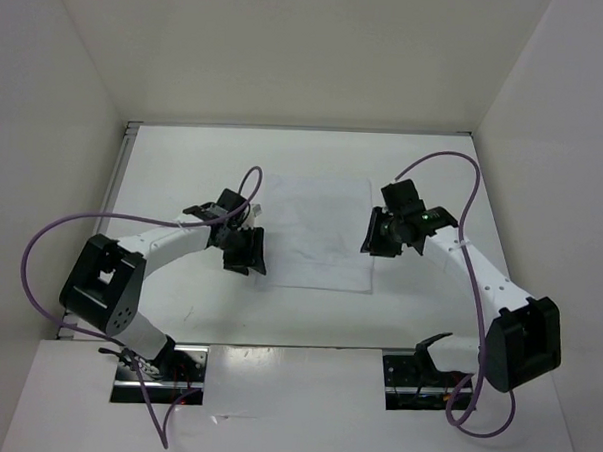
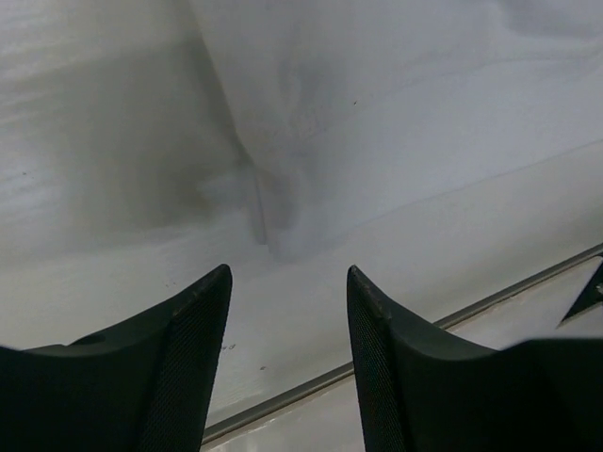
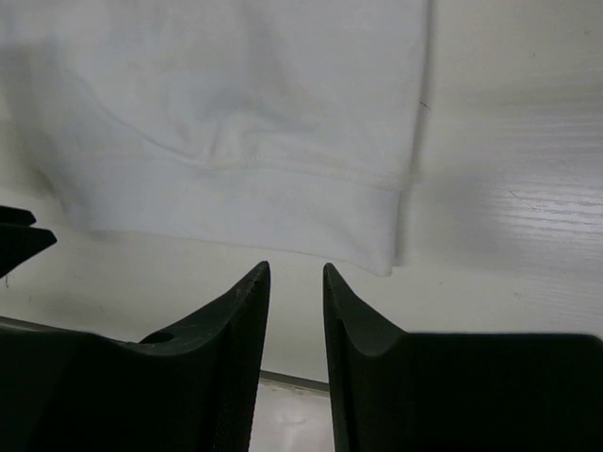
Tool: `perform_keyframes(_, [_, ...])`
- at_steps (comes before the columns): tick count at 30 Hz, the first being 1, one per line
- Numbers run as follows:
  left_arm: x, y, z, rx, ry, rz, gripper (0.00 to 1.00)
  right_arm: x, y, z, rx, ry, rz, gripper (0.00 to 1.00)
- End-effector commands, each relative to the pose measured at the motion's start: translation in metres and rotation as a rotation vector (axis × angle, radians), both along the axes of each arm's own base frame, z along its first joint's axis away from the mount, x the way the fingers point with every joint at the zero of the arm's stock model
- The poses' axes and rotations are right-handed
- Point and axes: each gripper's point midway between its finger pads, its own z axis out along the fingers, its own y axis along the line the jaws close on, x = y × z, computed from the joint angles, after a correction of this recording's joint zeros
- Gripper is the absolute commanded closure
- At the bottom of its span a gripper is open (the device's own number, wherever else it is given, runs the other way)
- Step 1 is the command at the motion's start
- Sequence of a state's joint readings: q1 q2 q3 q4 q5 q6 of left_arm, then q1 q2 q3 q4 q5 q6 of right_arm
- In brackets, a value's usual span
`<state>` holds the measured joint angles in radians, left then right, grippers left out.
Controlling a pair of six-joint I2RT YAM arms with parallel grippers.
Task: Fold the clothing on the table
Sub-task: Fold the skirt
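Observation:
My left gripper will next grab the clothing's near hem corner on its own side, so the opposite near corner stays free for my right gripper to fold together.
The clothing (image 1: 316, 232) lies flat on the table (image 1: 184, 171) as a pale white rectangle between my two grippers. My left gripper (image 1: 247, 252) hovers at its left edge, near the lower left corner. In the left wrist view that gripper (image 2: 287, 273) stands open and holds nothing, with a rumpled fold of the clothing (image 2: 377, 94) beyond the fingertips. My right gripper (image 1: 374, 234) is at the garment's right edge. In the right wrist view it (image 3: 297, 268) shows a narrow open gap with nothing in it, just short of the hemmed edge of the clothing (image 3: 236, 113).
White upright walls (image 1: 67, 96) enclose the table on the left, back and right. A thin metal rim (image 2: 471, 306) runs under the left fingers. Purple cables (image 1: 51, 240) loop off both arms, and the arm bases (image 1: 160, 375) sit at the near edge.

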<state>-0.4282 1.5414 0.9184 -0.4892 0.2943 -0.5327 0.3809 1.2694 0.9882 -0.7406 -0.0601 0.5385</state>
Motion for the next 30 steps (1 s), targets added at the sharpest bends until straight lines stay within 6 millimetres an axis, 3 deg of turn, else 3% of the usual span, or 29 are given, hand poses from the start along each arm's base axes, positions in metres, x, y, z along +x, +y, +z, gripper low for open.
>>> perform_keyframes(1, [0.002, 0.006, -0.003, 0.090, -0.040, 0.047, 0.40, 0.006, -0.005, -0.011, -0.019, 0.024, -0.036, 0.65])
perform_keyframes(5, [-0.007, 0.003, -0.015, 0.106, -0.008, 0.051, 0.40, 0.006, -0.005, -0.017, -0.024, 0.036, -0.036, 0.65])
perform_keyframes(8, [-0.004, -0.007, -0.020, 0.097, -0.019, 0.037, 0.40, 0.006, -0.005, -0.017, -0.024, 0.036, -0.036, 0.65])
perform_keyframes(16, [0.005, -0.003, -0.037, 0.163, -0.020, 0.060, 0.43, 0.007, -0.011, -0.005, -0.020, 0.005, -0.071, 0.65])
perform_keyframes(20, [0.005, -0.009, -0.049, 0.143, -0.001, 0.049, 0.69, 0.006, -0.013, -0.006, -0.010, 0.010, -0.097, 0.65])
perform_keyframes(21, [0.003, -0.013, -0.051, 0.123, 0.014, 0.038, 0.87, 0.003, -0.014, -0.010, -0.009, 0.024, -0.108, 0.65])
perform_keyframes(23, [0.001, -0.015, -0.052, 0.107, 0.023, 0.044, 1.00, 0.001, -0.014, -0.015, -0.011, 0.043, -0.118, 0.65])
perform_keyframes(25, [-0.001, -0.018, -0.043, 0.091, 0.004, 0.047, 1.00, -0.002, -0.015, -0.026, -0.021, 0.079, -0.126, 0.65])
perform_keyframes(30, [0.004, 0.007, -0.023, 0.202, -0.046, 0.122, 1.00, -0.002, -0.015, -0.045, -0.043, 0.142, -0.136, 0.62])
